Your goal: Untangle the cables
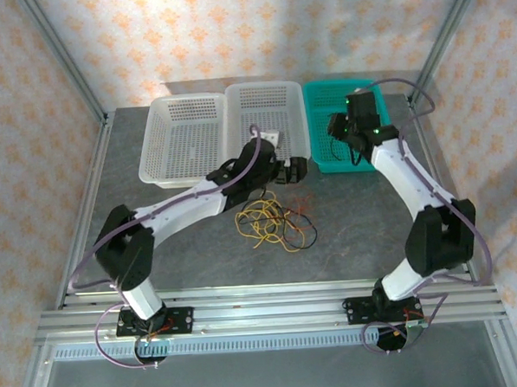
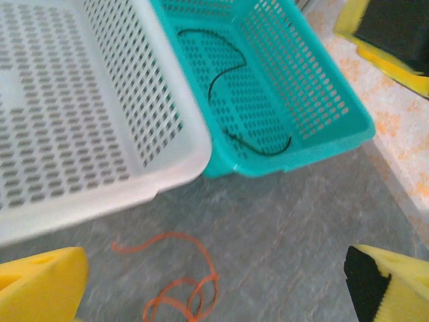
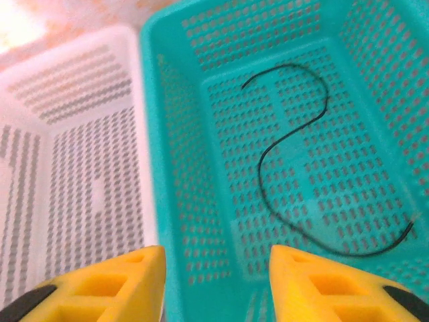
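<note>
The robot's right gripper needs to untangle the reddish-orange cable, so it needs to grab that cable by its exposed loop (image 1: 308, 206) and leave the yellow and black ones free.
A small tangle of cables (image 1: 273, 220), yellow, black and reddish, lies on the grey table in front of the baskets. My left gripper (image 1: 290, 169) hovers just behind it, wide open; in the left wrist view its jaws (image 2: 214, 288) hold nothing, and a reddish-orange cable (image 2: 181, 282) loops on the table below them. A single black cable (image 3: 295, 154) lies curled on the floor of the teal basket (image 3: 181, 134). My right gripper (image 3: 216, 282) hangs above that basket's near left corner (image 1: 342, 130), fingers apart with nothing between them.
Two white perforated baskets (image 1: 186, 137) (image 1: 267, 106) stand side by side left of the teal basket (image 1: 311, 126) along the table's back. Metal frame posts rise at both sides. The left arm's links stretch diagonally across the table's left half.
</note>
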Tool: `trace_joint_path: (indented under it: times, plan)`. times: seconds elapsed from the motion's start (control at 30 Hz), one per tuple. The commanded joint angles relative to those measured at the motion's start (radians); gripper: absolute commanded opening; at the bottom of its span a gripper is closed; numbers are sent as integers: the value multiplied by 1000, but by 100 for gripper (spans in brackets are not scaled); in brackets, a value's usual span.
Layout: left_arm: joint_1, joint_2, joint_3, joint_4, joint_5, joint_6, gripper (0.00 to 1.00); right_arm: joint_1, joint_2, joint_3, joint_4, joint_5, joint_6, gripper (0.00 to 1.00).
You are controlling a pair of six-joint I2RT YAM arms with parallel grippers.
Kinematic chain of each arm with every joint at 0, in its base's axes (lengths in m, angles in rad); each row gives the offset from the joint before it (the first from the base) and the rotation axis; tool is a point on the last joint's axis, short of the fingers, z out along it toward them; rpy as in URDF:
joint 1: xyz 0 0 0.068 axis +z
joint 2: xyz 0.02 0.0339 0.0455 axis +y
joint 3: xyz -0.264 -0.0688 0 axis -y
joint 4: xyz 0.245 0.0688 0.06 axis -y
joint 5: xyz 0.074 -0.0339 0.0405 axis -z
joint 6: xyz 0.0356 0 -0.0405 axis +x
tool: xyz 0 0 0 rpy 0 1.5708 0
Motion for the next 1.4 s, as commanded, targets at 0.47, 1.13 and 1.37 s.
trace_joint_path:
  times: [0.47, 1.13, 1.37]
  plan:
    - [-43, -321, -403, -32, -238, -224, 99, 278, -121, -353, 16, -165, 33, 42]
    - [-54, -249, -461, 0, -223, -240, 99, 304, 46, -427, 119, -208, 39, 33]
    - [-54, -224, -438, 2, -222, -234, 99, 309, 58, -430, 135, -205, 37, 26]
